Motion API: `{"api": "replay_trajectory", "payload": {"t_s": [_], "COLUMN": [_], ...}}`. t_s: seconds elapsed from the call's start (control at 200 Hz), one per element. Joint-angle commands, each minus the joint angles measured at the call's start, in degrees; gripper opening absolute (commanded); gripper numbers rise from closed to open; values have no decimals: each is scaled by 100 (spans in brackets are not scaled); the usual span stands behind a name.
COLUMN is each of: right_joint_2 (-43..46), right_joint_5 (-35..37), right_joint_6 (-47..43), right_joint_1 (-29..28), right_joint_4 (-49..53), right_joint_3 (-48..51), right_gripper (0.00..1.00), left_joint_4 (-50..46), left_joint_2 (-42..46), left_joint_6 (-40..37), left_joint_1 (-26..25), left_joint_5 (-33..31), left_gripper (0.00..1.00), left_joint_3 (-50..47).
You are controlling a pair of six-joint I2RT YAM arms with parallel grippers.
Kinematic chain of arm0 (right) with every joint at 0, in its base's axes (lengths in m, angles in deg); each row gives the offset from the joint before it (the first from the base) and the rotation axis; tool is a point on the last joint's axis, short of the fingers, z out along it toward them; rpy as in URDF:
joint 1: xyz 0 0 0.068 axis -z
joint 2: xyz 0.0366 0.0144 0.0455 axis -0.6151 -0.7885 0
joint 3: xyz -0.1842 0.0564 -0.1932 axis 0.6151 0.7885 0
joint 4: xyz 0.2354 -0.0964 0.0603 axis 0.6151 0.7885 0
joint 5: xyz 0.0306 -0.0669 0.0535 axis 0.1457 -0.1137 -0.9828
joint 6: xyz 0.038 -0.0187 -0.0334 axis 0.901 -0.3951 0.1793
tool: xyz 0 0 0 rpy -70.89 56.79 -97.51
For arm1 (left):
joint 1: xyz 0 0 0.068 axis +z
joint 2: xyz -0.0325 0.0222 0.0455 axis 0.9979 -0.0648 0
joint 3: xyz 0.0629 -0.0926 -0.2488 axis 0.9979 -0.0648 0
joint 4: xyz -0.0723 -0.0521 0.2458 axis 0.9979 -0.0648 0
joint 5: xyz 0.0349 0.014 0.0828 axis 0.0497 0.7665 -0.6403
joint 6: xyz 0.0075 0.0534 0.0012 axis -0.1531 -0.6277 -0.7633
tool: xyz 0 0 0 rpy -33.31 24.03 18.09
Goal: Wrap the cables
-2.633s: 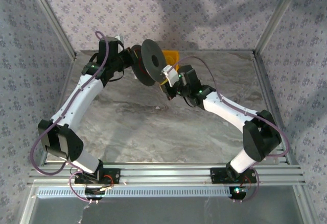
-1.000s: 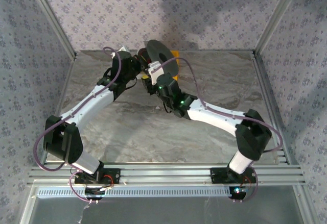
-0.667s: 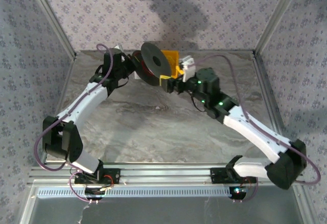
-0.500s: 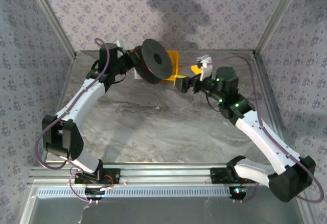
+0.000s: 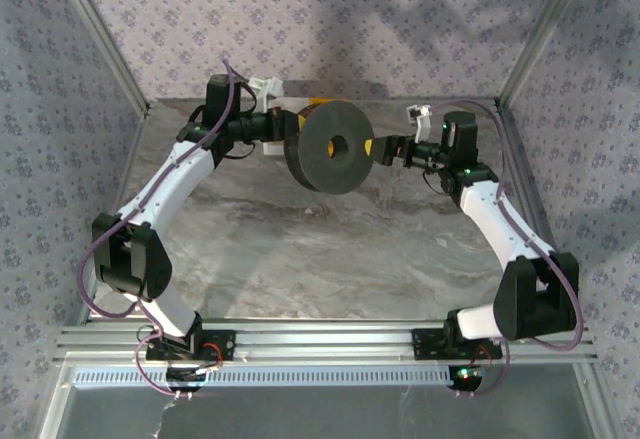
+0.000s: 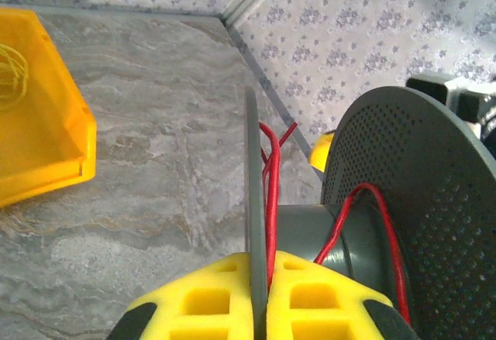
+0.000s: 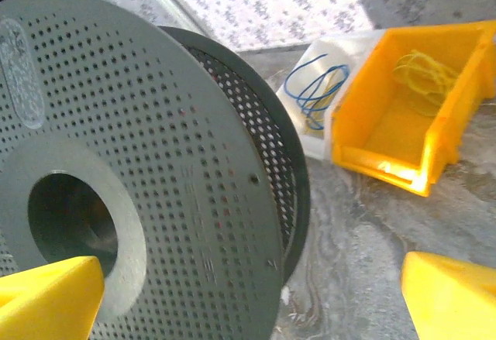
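My right gripper is to grab the spool's front edge at its rim next, so the spool's rear edge stays free to set on the tabletop.
The black perforated spool hangs above the back of the table with its flat face turned towards the top camera. My left gripper is shut on its rear flange; in the left wrist view the yellow pads pinch the thin flange edge. The thin red cable runs down beside that flange into the pinch, and another strand loops over the grey hub. My right gripper stands open just right of the spool. In the right wrist view its fingertips spread wide, one in front of the spool's face.
A yellow bin holding yellow wire loops and a white bin with blue wire loops sit on the marble table behind the spool. The yellow bin lies to the left in the left wrist view. The metal frame rail borders the near edge.
The left arm has carried the spool right and turned its face towards the top camera. The right arm has swung from the centre to the right and now stands beside the spool.
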Motion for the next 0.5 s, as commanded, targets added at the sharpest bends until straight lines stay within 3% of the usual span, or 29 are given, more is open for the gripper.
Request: {"api": "replay_trajectory", "payload": {"t_s": [0.0,0.325,0.395,0.495], "right_joint_2": [-146,-306,-331,-314], "right_joint_5": [-562,-893,-960,-1054], "right_joint_6": [49,102,102,110], "right_joint_1": [-52,-346,-359,-368], "right_joint_4": [-286,-674,-694,-720], "right_joint_3": [-309,-265,-254,-240], "right_gripper": [98,78,68,45], "left_joint_4": [315,572,578,527], "left_joint_2": [165,2,-24,-42], "left_joint_6": [-202,-71,-62,-92], "left_joint_1": [-66,-119,-129,-128], "left_joint_5": [525,739,772,728], "left_gripper": [0,0,0,0], "left_joint_3": [-2,10,29,38]}}
